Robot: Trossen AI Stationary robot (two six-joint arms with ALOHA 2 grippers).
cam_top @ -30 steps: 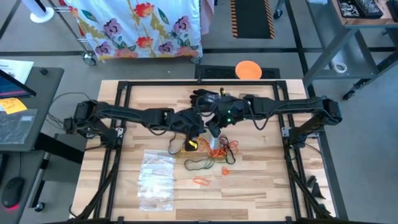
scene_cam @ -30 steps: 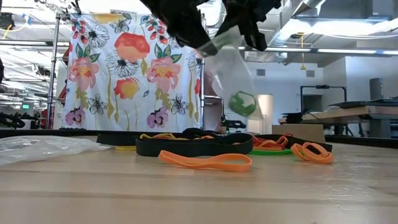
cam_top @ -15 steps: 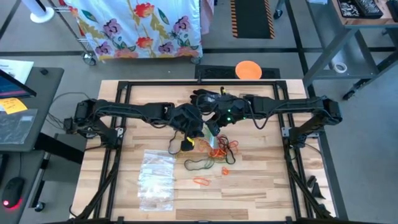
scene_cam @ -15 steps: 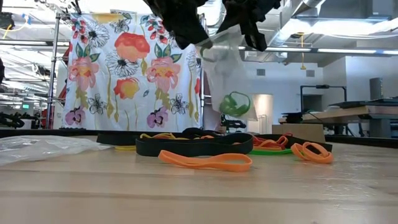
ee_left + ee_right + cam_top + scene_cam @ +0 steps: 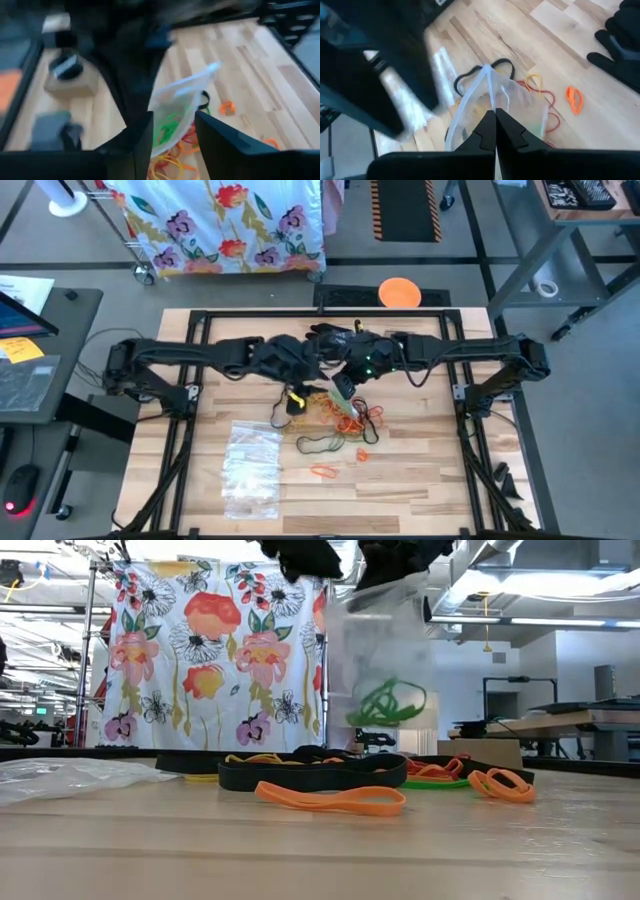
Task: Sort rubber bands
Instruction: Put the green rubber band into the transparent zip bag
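Observation:
The clear plastic bag point(image 5: 338, 392) point(image 5: 189, 107) has to keep the green rubber bands sorted inside, and there is still green in the pile on the table, so the left gripper will next pick up another green rubber band from there.
A clear plastic bag point(image 5: 385, 650) with green rubber bands point(image 5: 387, 700) in it hangs above the table, and my right gripper point(image 5: 495, 119) is shut on it. My left gripper point(image 5: 172, 122) stands open just to the bag's left and touches nothing; the low view shows it at the top point(image 5: 300, 554). Loose rubber bands point(image 5: 345, 418) lie on the wood below: orange point(image 5: 330, 800), black point(image 5: 310, 772), green, yellow and red. A black glove point(image 5: 328, 338) lies behind the grippers. My right gripper pinches the bag's upper edge point(image 5: 491, 106) between its two shut fingers, coming slanting down from the table's right. The bag hangs below the fingers, clear of the table, with the green bands in its lower part.
A heap of empty clear bags point(image 5: 250, 468) lies at the near left of the table. Single bands lie toward the near edge, an orange one point(image 5: 323, 471) and a dark loop point(image 5: 320, 443). A black frame point(image 5: 190, 330) runs round the tabletop.
My left gripper has opened, let go of the bag, risen and drawn back toward the table's left edge. The bag now hangs from my right gripper alone; it has swung round to hang flat and broad, and the green bands inside have spread out.

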